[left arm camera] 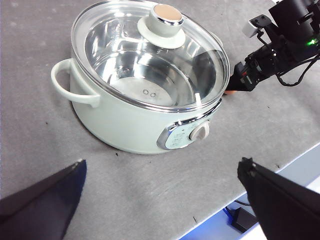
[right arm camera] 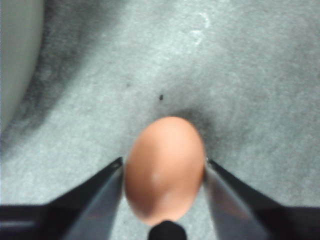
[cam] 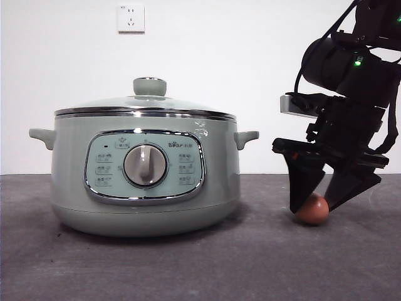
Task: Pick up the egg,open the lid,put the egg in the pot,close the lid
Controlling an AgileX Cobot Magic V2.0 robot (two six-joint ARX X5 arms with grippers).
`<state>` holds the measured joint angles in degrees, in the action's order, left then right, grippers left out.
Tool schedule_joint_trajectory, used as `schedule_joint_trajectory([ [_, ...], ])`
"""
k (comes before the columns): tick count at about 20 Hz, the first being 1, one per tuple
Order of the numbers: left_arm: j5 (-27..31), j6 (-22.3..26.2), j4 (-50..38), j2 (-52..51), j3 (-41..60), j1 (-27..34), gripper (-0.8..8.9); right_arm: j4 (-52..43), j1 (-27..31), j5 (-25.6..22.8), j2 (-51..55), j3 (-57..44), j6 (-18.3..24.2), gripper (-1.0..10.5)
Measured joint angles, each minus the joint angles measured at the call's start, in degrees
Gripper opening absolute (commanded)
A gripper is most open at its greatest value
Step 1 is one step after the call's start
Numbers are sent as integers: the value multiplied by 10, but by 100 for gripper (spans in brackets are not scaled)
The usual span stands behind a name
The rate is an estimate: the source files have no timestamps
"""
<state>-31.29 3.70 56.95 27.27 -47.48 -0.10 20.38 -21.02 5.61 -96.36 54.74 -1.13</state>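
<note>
My left gripper grabs the glass lid by its knob (cam: 150, 86) next, to open the pot for the egg (cam: 312, 210).
The brown-orange egg (cam: 312, 210) lies on the grey cloth to the right of the pot (cam: 69, 175). My right gripper (cam: 312, 205) comes down from above, one black jaw on each side of the egg. In the right wrist view both jaws press against the sides of the egg (right arm camera: 165, 170), so the right gripper (right arm camera: 164, 165) is shut on it. The glass lid (cam: 144, 105) with its pale green knob sits shut on the pot. My left gripper (left arm camera: 162, 164) hangs open above the cloth in front of the pot (left arm camera: 115, 120), whose lid (left arm camera: 150, 55) shows an empty steel bowl beneath.
A white wall socket (cam: 130, 17) is on the wall behind the pot. The pot's handle (cam: 247, 137) sticks out toward the right arm. The table's edge (left arm camera: 300, 155) runs close to the left gripper, with cables below it.
</note>
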Motion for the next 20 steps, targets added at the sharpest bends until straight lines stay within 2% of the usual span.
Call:
schedule_joint_trajectory([
  [3,0,0,0,0,0,0,658,0,0,1,0,0,0,-12],
  [11,3,0,0,3,0,0,658,19,0,2,19,1,0,-12],
  [14,12,0,-25,22,0,0,658,44,0,2,94,1,0,-12],
  [20,12,-8,-149,117,-14,-12,658,137,0,2,284,1,0,-12],
])
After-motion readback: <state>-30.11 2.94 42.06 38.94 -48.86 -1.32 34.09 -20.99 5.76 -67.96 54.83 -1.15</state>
